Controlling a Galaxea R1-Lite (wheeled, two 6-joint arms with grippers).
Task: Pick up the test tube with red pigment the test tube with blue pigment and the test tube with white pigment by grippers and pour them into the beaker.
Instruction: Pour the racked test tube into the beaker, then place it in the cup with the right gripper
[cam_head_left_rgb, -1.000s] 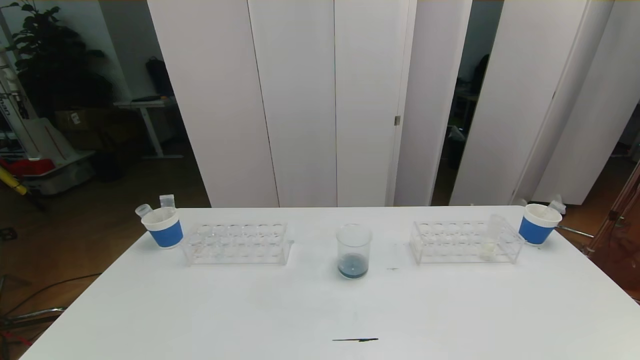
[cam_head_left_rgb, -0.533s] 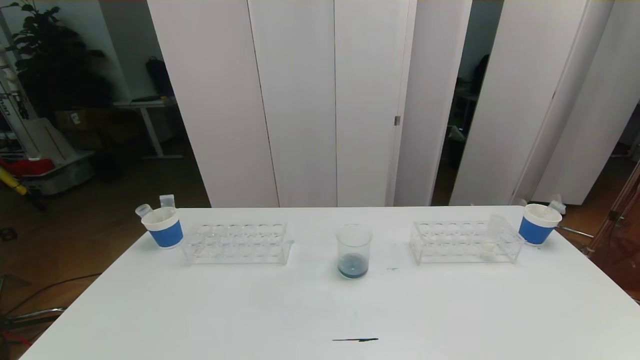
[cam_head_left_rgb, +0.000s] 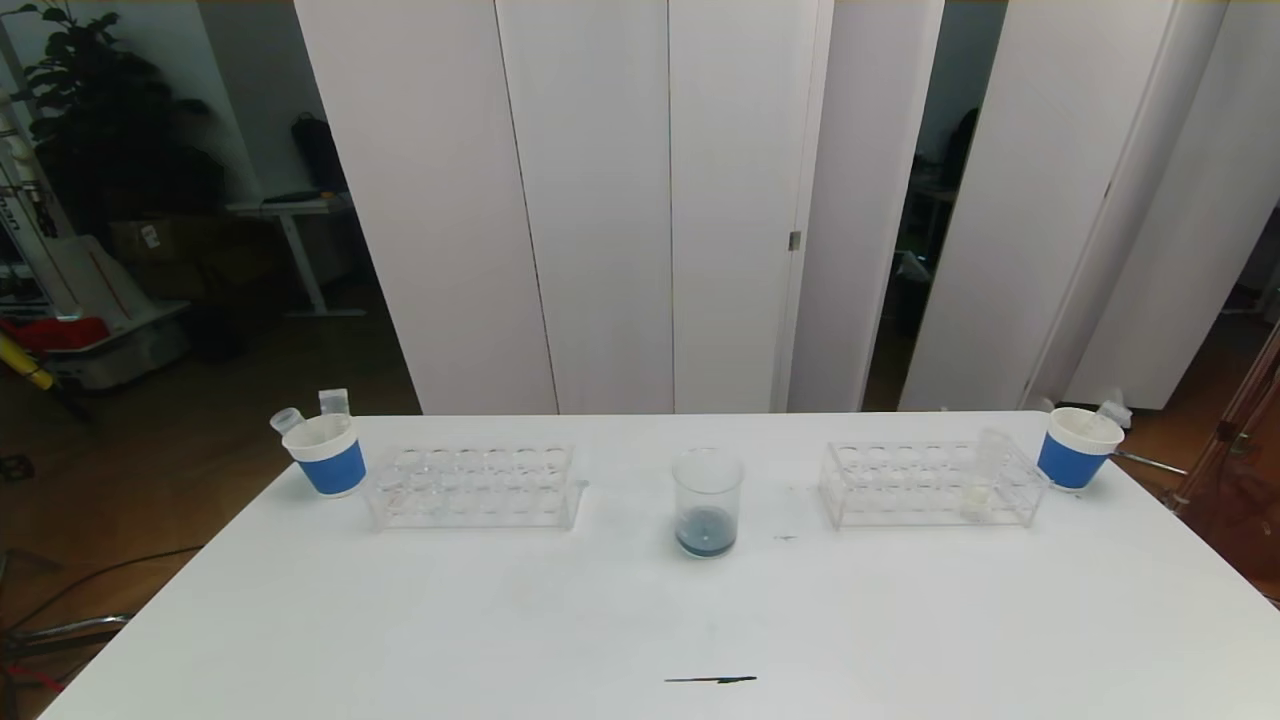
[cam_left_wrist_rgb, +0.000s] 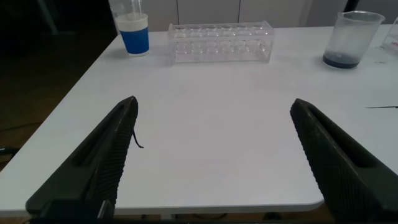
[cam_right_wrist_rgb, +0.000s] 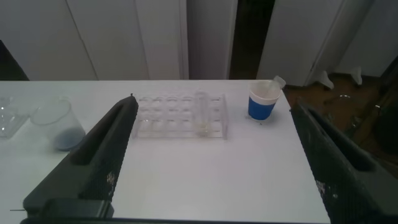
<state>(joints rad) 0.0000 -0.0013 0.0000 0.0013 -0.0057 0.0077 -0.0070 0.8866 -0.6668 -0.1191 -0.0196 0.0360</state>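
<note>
The robot's right gripper will reach for and grab the upper part of the test tube with white pigment below its rim, as that part stands above the rack (cam_head_left_rgb: 906, 486) that holds the test tube's bottom.
The beaker (cam_head_left_rgb: 708, 500) stands mid-table with dark blue liquid at its bottom; it also shows in the left wrist view (cam_left_wrist_rgb: 351, 40) and the right wrist view (cam_right_wrist_rgb: 56, 124). The test tube with white pigment (cam_head_left_rgb: 978, 482) stands near the right end of the right rack (cam_head_left_rgb: 900, 490), also seen from the right wrist (cam_right_wrist_rgb: 201, 115). No test tube with red pigment or blue pigment is in view. My left gripper (cam_left_wrist_rgb: 212, 102) is open over the table's near left part, holding nothing. My right gripper (cam_right_wrist_rgb: 212, 102) is open, empty, well short of the right rack. Neither arm shows in the head view.
An empty clear rack (cam_head_left_rgb: 470, 487) sits left of the beaker. A blue-banded paper cup (cam_head_left_rgb: 325, 455) at the far left holds two empty tubes; another cup (cam_head_left_rgb: 1075, 450) at the far right holds one. A thin dark streak (cam_head_left_rgb: 710, 680) lies near the front edge.
</note>
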